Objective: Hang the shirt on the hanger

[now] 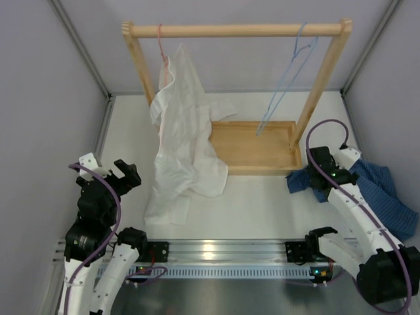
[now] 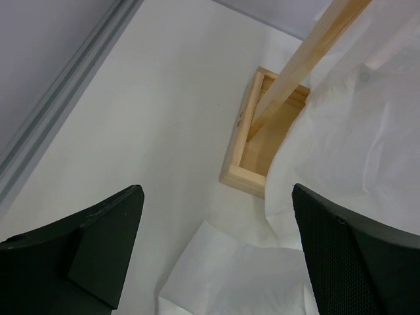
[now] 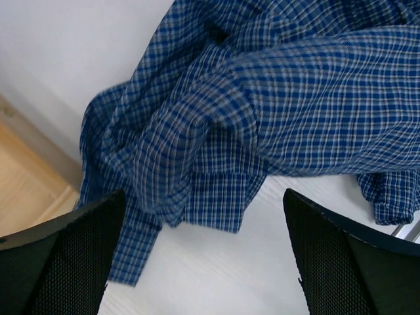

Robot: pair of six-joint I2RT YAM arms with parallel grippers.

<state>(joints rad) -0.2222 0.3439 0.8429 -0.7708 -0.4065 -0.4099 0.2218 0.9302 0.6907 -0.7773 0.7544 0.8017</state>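
I will next use my right gripper to grab the shirt by the raised fold at its edge (image 1: pixel 315 180) (image 3: pixel 168 161) beside the rack's base. The shirt will then need to be dragged over to the middle of the table, in front of the rack.
The dark blue checked shirt (image 1: pixel 384 197) lies crumpled on the table at the right, beside the rack's base. It fills the upper part of the right wrist view (image 3: pixel 262 111). My right gripper (image 1: pixel 314 172) is open and empty, just above the shirt's near left edge (image 3: pixel 203 262). The light-blue wire hanger (image 1: pixel 289 79) hangs by its hook from the right end of the wooden rail (image 1: pixel 236 30), bare. My left gripper (image 1: pixel 121 174) is open and empty at the left, over bare table and a white shirt's hem (image 2: pixel 216 262).
A white shirt (image 1: pixel 184 131) hangs on a pink hanger (image 1: pixel 161 42) at the rail's left end and trails onto the table. The wooden rack has a tray base (image 1: pixel 252 169) and two uprights. Grey walls close in on both sides.
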